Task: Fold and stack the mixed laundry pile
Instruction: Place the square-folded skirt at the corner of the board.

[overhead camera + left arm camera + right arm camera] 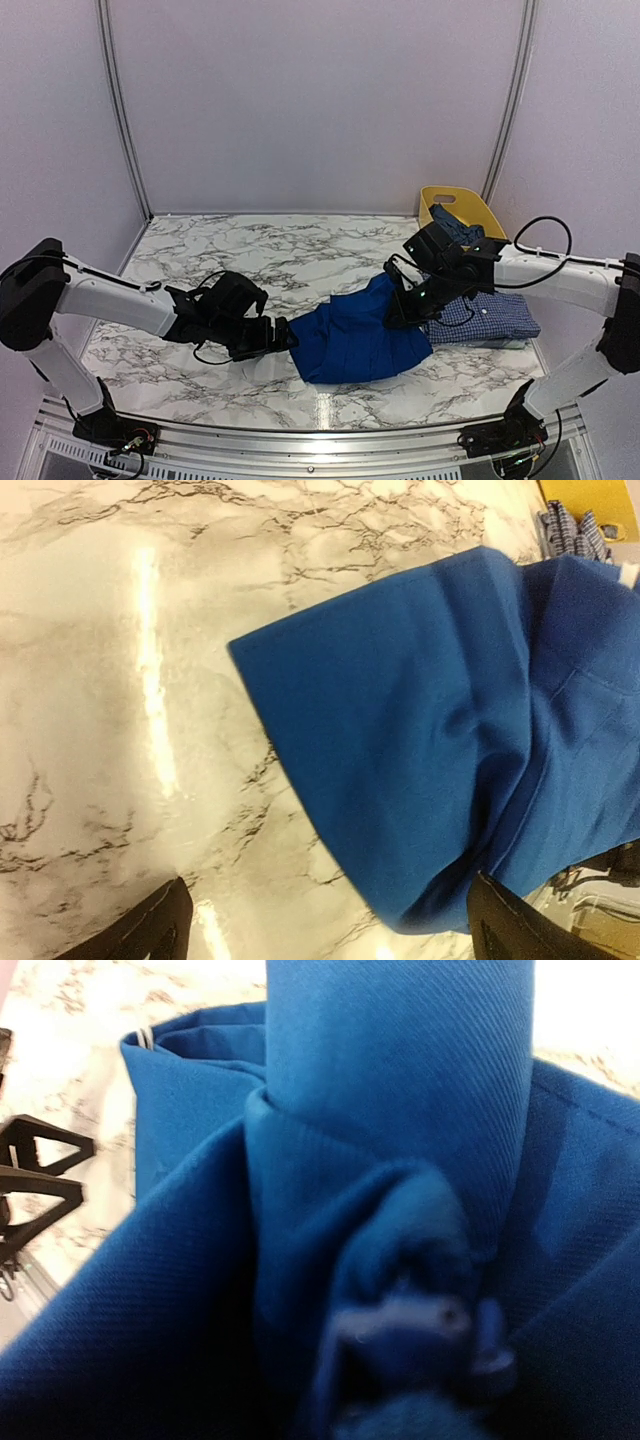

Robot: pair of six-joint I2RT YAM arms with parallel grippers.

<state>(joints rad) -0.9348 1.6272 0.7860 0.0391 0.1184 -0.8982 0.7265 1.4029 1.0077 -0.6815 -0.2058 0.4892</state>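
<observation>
I should grab the royal-blue garment [355, 340] next with my left gripper, by the edge opposite my right gripper. Then both grippers can carry it onto the folded checked shirt.
The bright royal-blue garment [355, 340] lies partly spread on the marble table, near the front middle. My left gripper [285, 338] is open at its left edge. In the left wrist view its fingertips [150, 935] stand wide apart, with the garment's [450, 740] near corner beside the right one. My right gripper [405, 305] is down on the garment's right side, and bunched cloth [400, 1210] gathers at the jaws and hides the fingers. The blue-and-white checked shirt [490, 318] lies folded just right of it. A dark blue garment [462, 226] hangs in the tub.
The yellow plastic tub [482, 208] leans at the back right corner. The marble table [250, 250] is walled at the back and both sides. A metal rail [320, 440] runs along the front edge.
</observation>
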